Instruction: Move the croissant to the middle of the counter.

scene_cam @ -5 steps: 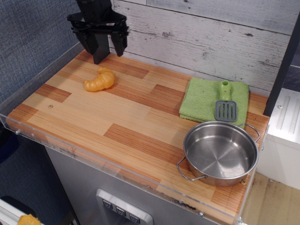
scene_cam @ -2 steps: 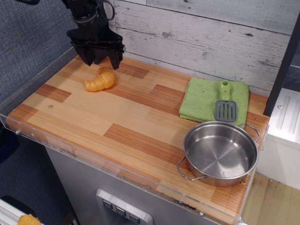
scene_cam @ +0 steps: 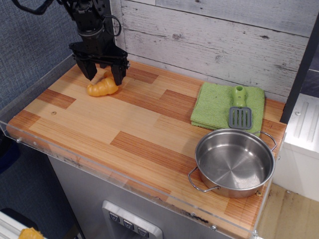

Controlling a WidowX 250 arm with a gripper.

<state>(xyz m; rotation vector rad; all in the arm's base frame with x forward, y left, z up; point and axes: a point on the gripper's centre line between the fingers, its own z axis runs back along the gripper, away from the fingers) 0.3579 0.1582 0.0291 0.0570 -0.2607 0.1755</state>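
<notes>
I need to move the croissant to the middle of the counter, so my gripper should first pick up the croissant by one curved end.
The croissant is a small glossy orange-yellow toy lying at the far left of the wooden counter. My black gripper hangs straight over it, open, with one finger on each side of the croissant's upper part and the tips down near the counter top. The jaws do not press on the croissant. The croissant's far end is partly hidden behind the fingers.
A green cloth lies at the back right with a green-handled grey spatula on it. A steel pot stands at the front right. A plank wall runs behind, and a clear acrylic rim edges the counter.
My gripper has come down and to the left, from above the back edge to straddling the croissant. The croissant has shifted slightly left.
</notes>
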